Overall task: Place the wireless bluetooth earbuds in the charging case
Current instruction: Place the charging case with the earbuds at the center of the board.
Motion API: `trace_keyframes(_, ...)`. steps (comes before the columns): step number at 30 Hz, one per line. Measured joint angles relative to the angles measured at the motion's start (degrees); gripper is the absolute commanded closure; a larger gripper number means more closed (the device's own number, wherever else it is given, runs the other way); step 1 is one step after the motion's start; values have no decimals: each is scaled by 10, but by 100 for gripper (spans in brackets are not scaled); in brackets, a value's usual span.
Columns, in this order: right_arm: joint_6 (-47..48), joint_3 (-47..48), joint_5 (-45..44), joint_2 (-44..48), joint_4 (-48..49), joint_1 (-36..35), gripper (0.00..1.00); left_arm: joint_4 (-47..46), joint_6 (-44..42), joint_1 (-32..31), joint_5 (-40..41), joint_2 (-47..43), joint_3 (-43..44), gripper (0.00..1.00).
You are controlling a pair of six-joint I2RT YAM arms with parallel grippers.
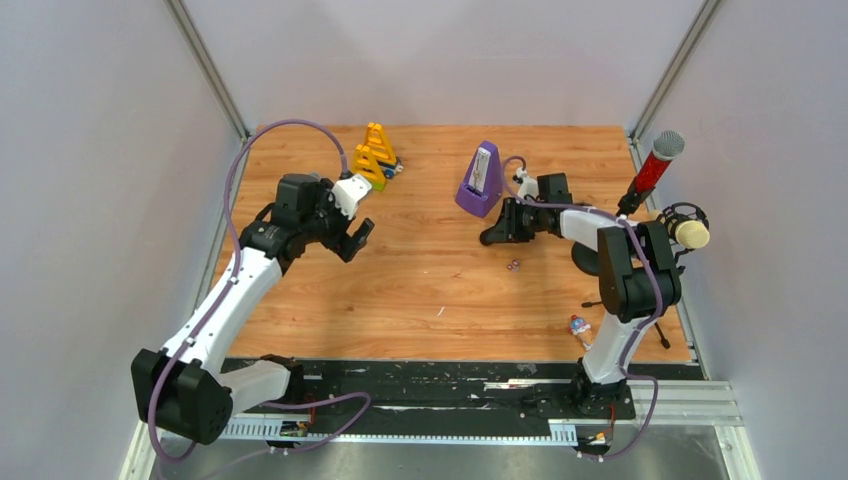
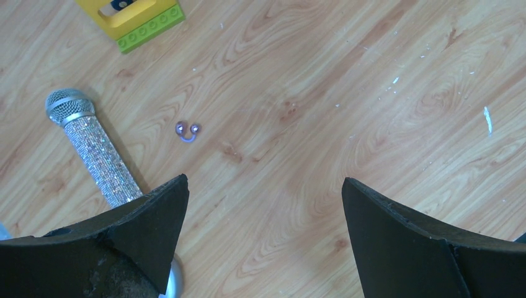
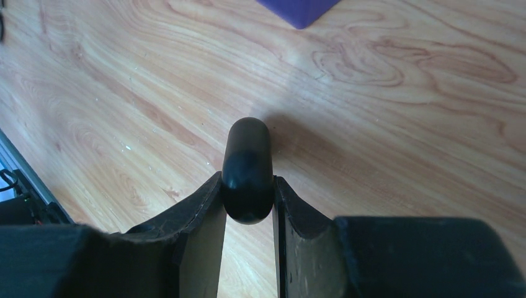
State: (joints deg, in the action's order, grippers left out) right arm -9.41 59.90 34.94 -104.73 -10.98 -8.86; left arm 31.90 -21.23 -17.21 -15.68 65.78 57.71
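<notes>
The charging case's rounded end beyond my fingers meets its shadow on the wooden tabletop, so my right gripper releases the charging case now.
The charging case (image 3: 247,152), a glossy black pill shape, sticks out forward from between the fingers of my right gripper (image 3: 247,181), which is shut on its near end. In the top view the right gripper (image 1: 492,236) hangs low over the wood just in front of the purple metronome; the dark rounded end of the case shows at its fingertips. My left gripper (image 1: 356,236) is open over the left half of the table, and its fingertips (image 2: 177,189) stand wide apart above bare wood with nothing between them. Purple clip-on earbuds show on the table in the left wrist view and the top view.
Tiny purple clip-on earbuds lie mid-table. A purple metronome (image 1: 482,180) and a yellow brick toy (image 1: 375,155) stand at the back. A glittery silver microphone (image 2: 93,149) lies near my left fingers. A red microphone (image 1: 655,165) and a stand microphone (image 1: 688,230) are far right.
</notes>
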Motion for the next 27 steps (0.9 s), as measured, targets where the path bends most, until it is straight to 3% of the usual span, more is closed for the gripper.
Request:
trace_keyframes(9,2,16,-11,-12,-17,0,49,-10,2,0,2,-6,0,0)
trace_keyframes(21,5,23,-20,-14,-38,8,34,-13,2,0,-3,-11,-7,0)
trace_keyframes(27,10,30,-43,-9,-49,11,31,-14,2,0,-3,-13,-9,0)
